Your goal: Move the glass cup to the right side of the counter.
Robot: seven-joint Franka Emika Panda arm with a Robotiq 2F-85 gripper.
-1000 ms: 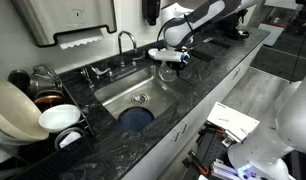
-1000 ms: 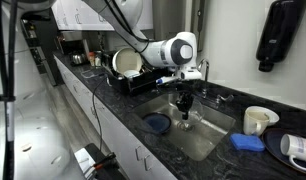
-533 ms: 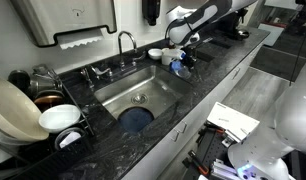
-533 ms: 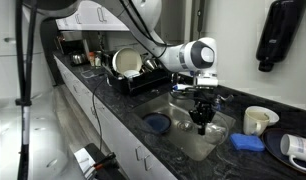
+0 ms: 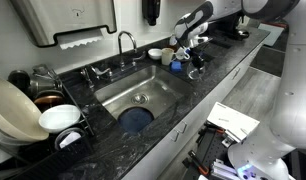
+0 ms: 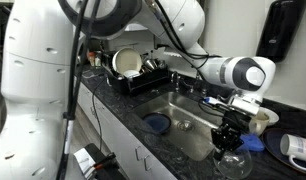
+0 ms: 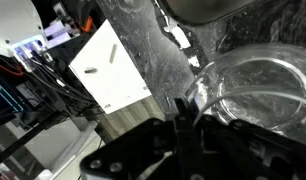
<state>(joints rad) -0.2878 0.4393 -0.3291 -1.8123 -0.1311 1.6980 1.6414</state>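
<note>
The cup (image 6: pixel 231 161) hangs near the sink's end and would drop short if released now, so my gripper needs to keep holding it and move about 8 cm outward and about 7 cm to the right first, until it reaches the open counter by the sponge.
The glass cup (image 6: pixel 231 161) is a clear tumbler hanging under my gripper (image 6: pixel 230 137), over the black veined counter (image 6: pixel 121 108) just past the end of the steel sink (image 6: pixel 189 128). In an exterior view the gripper (image 5: pixel 194 63) holds the cup (image 5: pixel 196 72) over the counter (image 5: pixel 218 80), beside the sink (image 5: pixel 143 92). In the wrist view my fingers (image 7: pixel 184 112) are shut on the cup's rim (image 7: pixel 255 92), one finger inside and one outside. I cannot tell whether the cup's base touches the counter.
A blue round dish (image 5: pixel 135 118) lies in the sink. A white mug (image 6: pixel 259 120) and a blue sponge (image 6: pixel 248 143) sit behind the cup. A white bowl (image 5: pixel 59 117) and plates fill the rack at the far end. White paper (image 5: pixel 233 120) lies below the counter's front edge.
My gripper has carried the glass cup from above the sink basin sideways to the counter beyond the sink's end, and lower. The grip on the rim is unchanged.
</note>
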